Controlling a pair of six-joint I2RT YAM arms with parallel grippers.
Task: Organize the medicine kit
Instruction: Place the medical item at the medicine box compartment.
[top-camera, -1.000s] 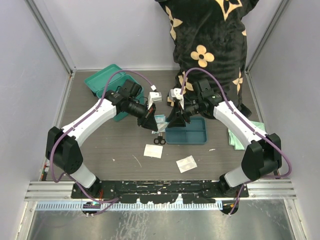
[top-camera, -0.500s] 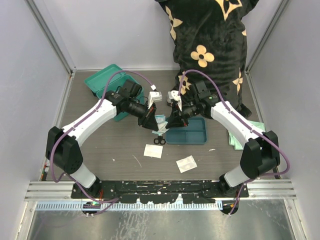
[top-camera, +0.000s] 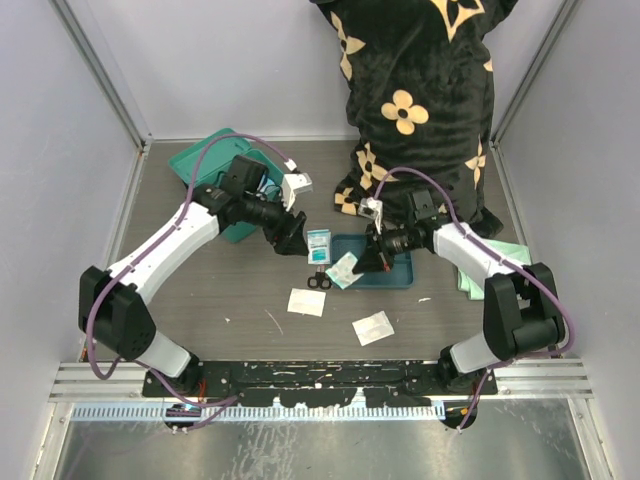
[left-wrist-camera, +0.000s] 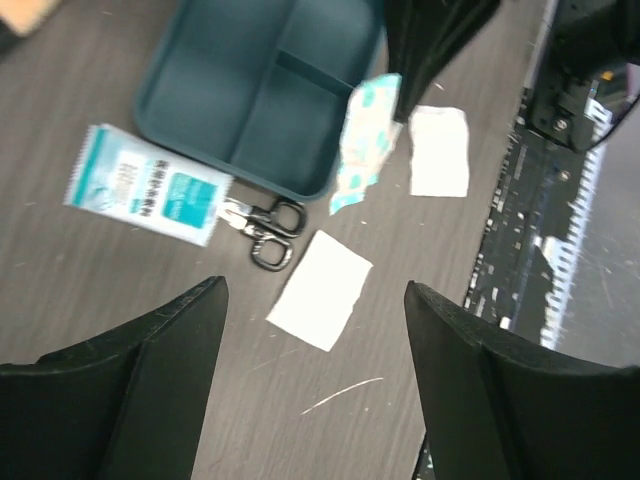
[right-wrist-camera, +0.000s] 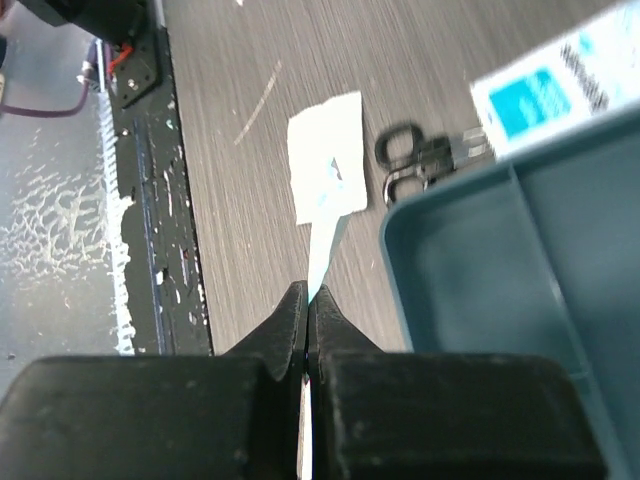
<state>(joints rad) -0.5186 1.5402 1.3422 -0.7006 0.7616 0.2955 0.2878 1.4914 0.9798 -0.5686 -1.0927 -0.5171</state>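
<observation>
My right gripper should hold the packet and first move about 7 cm down and about 3 cm outward, to the tray's small section, before letting go; the packet hangs beside that section now and would fall on the tray's rim or the table.
The medicine kit (top-camera: 205, 160), a teal-green box, stands at the back left, partly behind my left arm. My right gripper (top-camera: 362, 262) (right-wrist-camera: 307, 295) is shut on a thin pale-teal packet (top-camera: 345, 270) (left-wrist-camera: 362, 140) (right-wrist-camera: 322, 250), held just above the table at the left edge of the dark teal divided tray (top-camera: 392, 270) (right-wrist-camera: 500, 260). My left gripper (top-camera: 290, 232) (left-wrist-camera: 313, 330) is open with nothing in it. It hovers left of the tray, above bare table behind a white pad (left-wrist-camera: 320, 290).
A teal-labelled gauze packet (top-camera: 319, 245) (left-wrist-camera: 150, 185) and small black scissors (top-camera: 318, 282) (left-wrist-camera: 265, 230) (right-wrist-camera: 420, 155) lie left of the tray. White pads (top-camera: 307, 302) (top-camera: 373, 327) lie nearer the front. A pale green cloth (top-camera: 500, 265) lies at the right, a black flowered cushion (top-camera: 420, 90) at the back.
The two grippers met over the gauze packet. The left one opened and drew back to the left. The right one shut on the pale-teal packet and carried it down toward the tray's left edge.
</observation>
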